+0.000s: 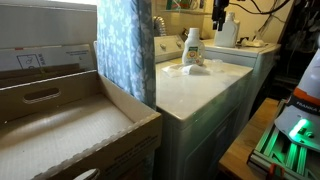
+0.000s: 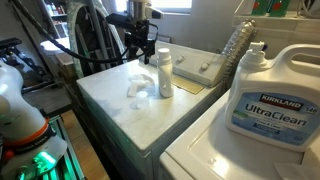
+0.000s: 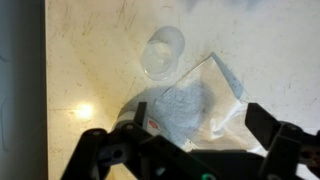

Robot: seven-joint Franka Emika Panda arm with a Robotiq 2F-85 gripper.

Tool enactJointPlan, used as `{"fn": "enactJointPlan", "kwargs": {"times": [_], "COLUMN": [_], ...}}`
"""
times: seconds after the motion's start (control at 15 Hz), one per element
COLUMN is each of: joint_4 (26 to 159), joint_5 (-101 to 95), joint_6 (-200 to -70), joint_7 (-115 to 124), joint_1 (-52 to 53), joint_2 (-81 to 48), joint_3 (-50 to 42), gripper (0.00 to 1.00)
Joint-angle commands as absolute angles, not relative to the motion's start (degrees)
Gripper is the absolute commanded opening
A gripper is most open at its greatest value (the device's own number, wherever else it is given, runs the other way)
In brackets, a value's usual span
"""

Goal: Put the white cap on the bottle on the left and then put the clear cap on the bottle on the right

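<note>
My gripper grips the clear cap from above by its opposite sides next. The cap's open end stays free to go on the white bottle.
A white bottle with a label stands upright on the pale washer top in both exterior views [image 1: 192, 47] [image 2: 165, 72]. A clear cap [image 3: 163, 52] lies on the washer top, apart from the bottle; it also shows in an exterior view [image 2: 135, 88]. My gripper [image 2: 145, 48] hangs above the surface just beside the bottle, and shows at the top of an exterior view [image 1: 220, 18]. In the wrist view the gripper [image 3: 200, 120] is open and empty, with a white and grey shape between the fingers, a crumpled thin wipe or plastic sheet lying on the washer top. I can pick out a white cap on the bottle in the exterior views.
A large Kirkland UltraClean jug [image 2: 262, 95] stands on the neighbouring machine in the foreground. A cardboard box [image 1: 60, 110] and a blue patterned curtain [image 1: 125, 45] are beside the washer. Cables and hoses [image 2: 95, 30] hang behind the arm.
</note>
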State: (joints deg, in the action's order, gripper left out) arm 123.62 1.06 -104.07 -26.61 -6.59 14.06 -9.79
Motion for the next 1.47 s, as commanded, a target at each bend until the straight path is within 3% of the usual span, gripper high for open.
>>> {"fn": "enactJointPlan", "kwargs": {"times": [0.0,0.47,0.8,1.4], "joint_4": [129.13,136.93,140.92,146.26], "joint_5": [-0.67,-8.19,-8.41,-4.09], "joint_6": [-106.22,-116.43,-118.43,-133.95], "joint_7": [-21.37,-9.24,-7.88,-6.70], "joint_1": [-7.13,-8.34,-8.08,-8.06], "joint_2": [15.88,16.25,14.58,12.23], "joint_3": [-9.75,-8.67,-8.99,-9.81], "gripper": [1.00,1.00,1.00,1.00]}}
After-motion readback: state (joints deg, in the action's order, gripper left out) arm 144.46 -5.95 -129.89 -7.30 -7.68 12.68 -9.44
